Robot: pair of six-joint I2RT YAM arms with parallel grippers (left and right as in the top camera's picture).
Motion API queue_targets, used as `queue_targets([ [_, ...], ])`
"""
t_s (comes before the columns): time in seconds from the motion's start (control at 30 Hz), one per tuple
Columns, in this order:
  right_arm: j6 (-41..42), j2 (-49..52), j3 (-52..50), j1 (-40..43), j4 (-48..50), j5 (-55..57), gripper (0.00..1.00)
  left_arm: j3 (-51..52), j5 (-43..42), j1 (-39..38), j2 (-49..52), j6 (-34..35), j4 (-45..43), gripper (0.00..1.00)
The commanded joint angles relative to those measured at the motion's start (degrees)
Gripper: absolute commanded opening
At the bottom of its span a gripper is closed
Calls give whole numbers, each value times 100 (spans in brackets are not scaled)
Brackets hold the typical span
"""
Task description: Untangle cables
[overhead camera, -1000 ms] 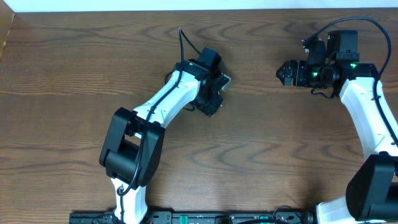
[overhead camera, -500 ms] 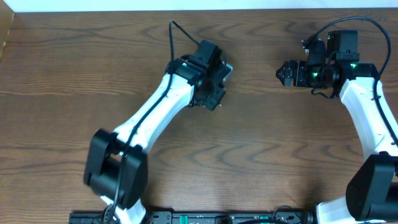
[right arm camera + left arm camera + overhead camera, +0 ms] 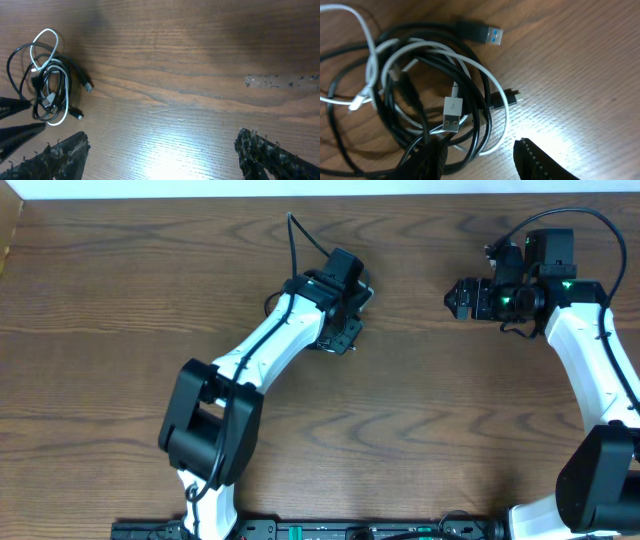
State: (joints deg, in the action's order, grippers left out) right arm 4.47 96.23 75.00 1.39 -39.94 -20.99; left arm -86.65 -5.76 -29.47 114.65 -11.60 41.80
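Note:
My left gripper takes hold of the coil by its black cable next, since the white cable stays free to be pulled from the tangle.
The cables lie as one tangled coil on the wooden table. In the left wrist view a black cable (image 3: pixel 427 60) loops round a white cable (image 3: pixel 496 90). A black USB plug (image 3: pixel 481 33) points right and a white USB plug (image 3: pixel 452 113) lies inside the coil. My left gripper (image 3: pixel 479 148) is open low over the coil's near edge, its left finger (image 3: pixel 430 160) on black strands and its right finger (image 3: pixel 540 162) over bare wood. From overhead the left wrist (image 3: pixel 340 305) hides the coil. My right gripper (image 3: pixel 161 136) is wide open over bare table, far right of the coil (image 3: pixel 47 85).
The table's back edge (image 3: pixel 320 194) runs close behind both grippers. A thick black wire (image 3: pixel 292 242) rises from the left arm. From overhead the right gripper (image 3: pixel 462 298) points left toward the left one. Bare wood (image 3: pixel 410 380) separates the two arms.
The left arm's elbow swung out to the left and came back, with its gripper ending slightly farther back over the coil. The right arm has stayed still.

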Motion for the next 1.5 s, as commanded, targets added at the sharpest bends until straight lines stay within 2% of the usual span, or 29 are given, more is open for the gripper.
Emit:
queue_targets([
  [0.0,-94,46,96,7,-15,9,91,72,87,-24,188,31,9,48],
  [0.63,-92,46,96,7,-13,9,91,85,92,-24,780,7,-72,47],
  [0.73,-92,46,96,7,-22,9,91,85,92,-24,782,9,-57,33],
  [0.83,-92,46,96,7,-48,9,91,79,92,-24,778,13,-33,12],
  [0.9,-92,46,96,2,-59,7,91,39,90,-24,732,28,63,8],
  [1.1,-87,46,96,0,24,-603,91,-481,-24,24,249,713,544,8],
  [1.2,-87,44,96,-11,120,-1016,85,-680,-525,85,-221,1038,546,7],
  [1.33,-90,44,96,-166,334,-1578,86,-737,-986,225,-833,1567,433,7],
  [1.47,-59,44,96,-407,885,-2706,86,-737,-1259,442,-1296,2240,396,8],
])
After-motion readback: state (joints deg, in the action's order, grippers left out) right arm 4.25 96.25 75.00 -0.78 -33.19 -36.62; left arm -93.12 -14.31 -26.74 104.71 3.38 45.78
